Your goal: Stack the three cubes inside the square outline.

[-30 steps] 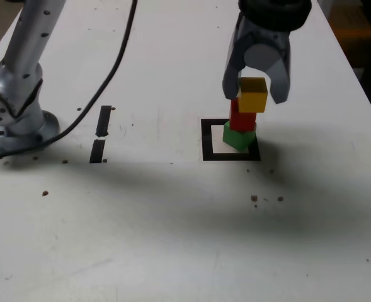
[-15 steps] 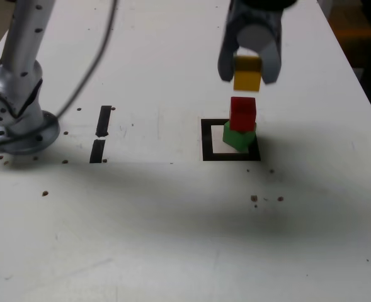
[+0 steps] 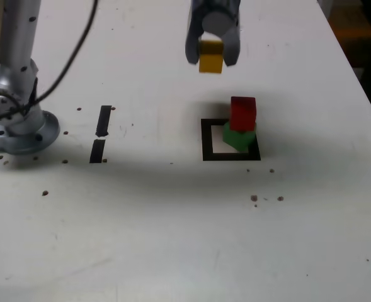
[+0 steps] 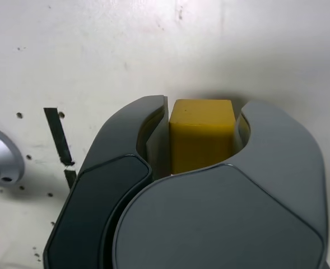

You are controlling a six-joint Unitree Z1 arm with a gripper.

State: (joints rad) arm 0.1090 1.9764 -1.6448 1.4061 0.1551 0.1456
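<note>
The yellow cube point(image 3: 211, 60) hangs high above the white table in the exterior view, so my gripper must keep holding it and should lower it about 7 cm first, then let go.
A red cube point(image 3: 243, 112) sits on a green cube point(image 3: 239, 138) at the exterior view's right side of the square outline point(image 3: 208, 139); the green one overlaps the tape there. My gripper point(image 3: 211, 58) hangs high above the table, up and to the exterior view's left of that pair, shut on the yellow cube point(image 3: 211, 60). The wrist view shows the yellow cube point(image 4: 201, 137) squeezed between both fingers point(image 4: 153, 131). Neither the red nor the green cube shows in the wrist view.
Two short black tape strips point(image 3: 101, 133) lie to the exterior view's left of the outline, and both strips show in the wrist view. The arm's silver base point(image 3: 18, 119) stands at the far left with a black cable above it. Small dark specks dot the white table.
The yellow cube rested on the red cube a second ago. The gripper closed on it, took it off and carried it to the exterior view's left. Red and green stayed put.
</note>
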